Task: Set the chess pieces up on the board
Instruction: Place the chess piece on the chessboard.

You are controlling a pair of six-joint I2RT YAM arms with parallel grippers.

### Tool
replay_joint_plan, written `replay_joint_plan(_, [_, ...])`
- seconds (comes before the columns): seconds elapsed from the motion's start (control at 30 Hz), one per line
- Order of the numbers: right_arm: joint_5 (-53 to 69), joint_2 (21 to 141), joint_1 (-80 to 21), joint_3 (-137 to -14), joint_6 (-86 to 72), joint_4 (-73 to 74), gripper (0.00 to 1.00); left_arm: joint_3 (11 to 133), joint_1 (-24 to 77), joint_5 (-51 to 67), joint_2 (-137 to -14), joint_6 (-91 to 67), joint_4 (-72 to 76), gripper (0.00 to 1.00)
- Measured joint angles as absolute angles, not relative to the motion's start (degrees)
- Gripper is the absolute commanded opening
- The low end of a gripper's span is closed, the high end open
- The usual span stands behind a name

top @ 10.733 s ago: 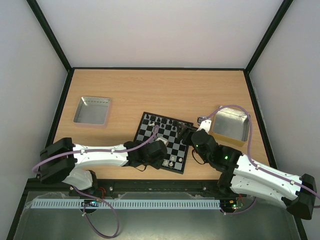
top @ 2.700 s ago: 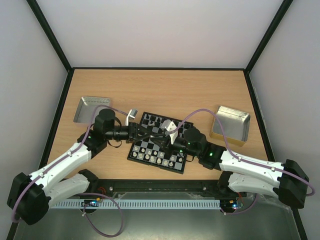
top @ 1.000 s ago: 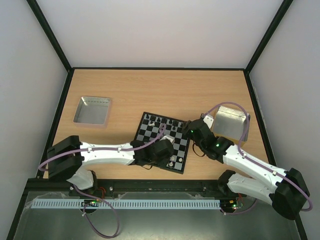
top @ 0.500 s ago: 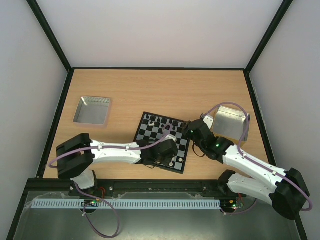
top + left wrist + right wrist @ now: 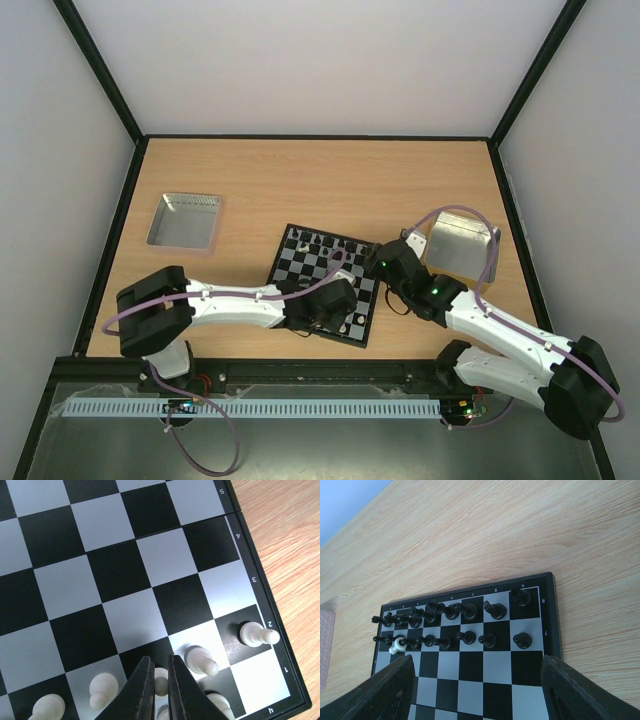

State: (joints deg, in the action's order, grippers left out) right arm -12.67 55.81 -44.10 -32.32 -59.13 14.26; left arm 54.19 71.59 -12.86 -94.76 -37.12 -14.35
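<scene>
The cream-white chess piece (image 5: 161, 682) is standing upright within a dark square and would land there, so my left gripper needs to let go of it.
The board (image 5: 300, 262) lies at the table's middle, turned a little. In the left wrist view my left gripper (image 5: 159, 659) is shut on a cream-white chess piece (image 5: 161, 682) over the board's (image 5: 115, 575) near rows. More white pieces stand beside it (image 5: 201, 660) (image 5: 256, 634) (image 5: 102, 687). From above the left gripper (image 5: 340, 303) is over the near right corner. My right gripper (image 5: 477, 667) is open wide and empty above the board's (image 5: 485, 672) far side, where black pieces (image 5: 492, 610) fill two rows. One white piece (image 5: 396, 645) lies among the black pawns. From above the right gripper (image 5: 380, 262) is at the board's right edge.
A shiny metal tray (image 5: 185, 220) stands at the left and another (image 5: 460, 245) at the right, close behind the right arm. Bare wooden table (image 5: 320, 180) lies beyond the board. Black strips edge the table.
The left arm's elbow has swung right while its gripper stayed low over the near right of the board. The right arm has hardly moved.
</scene>
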Motion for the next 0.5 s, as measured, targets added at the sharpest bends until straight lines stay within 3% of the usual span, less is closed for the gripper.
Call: replay_joint_plan(0.5, [-12.3, 55.8, -44.1, -32.3, -59.1, 14.3, 0.68, 53.6, 69.6, -10.9, -95.0, -37.0, -12.7, 0.25])
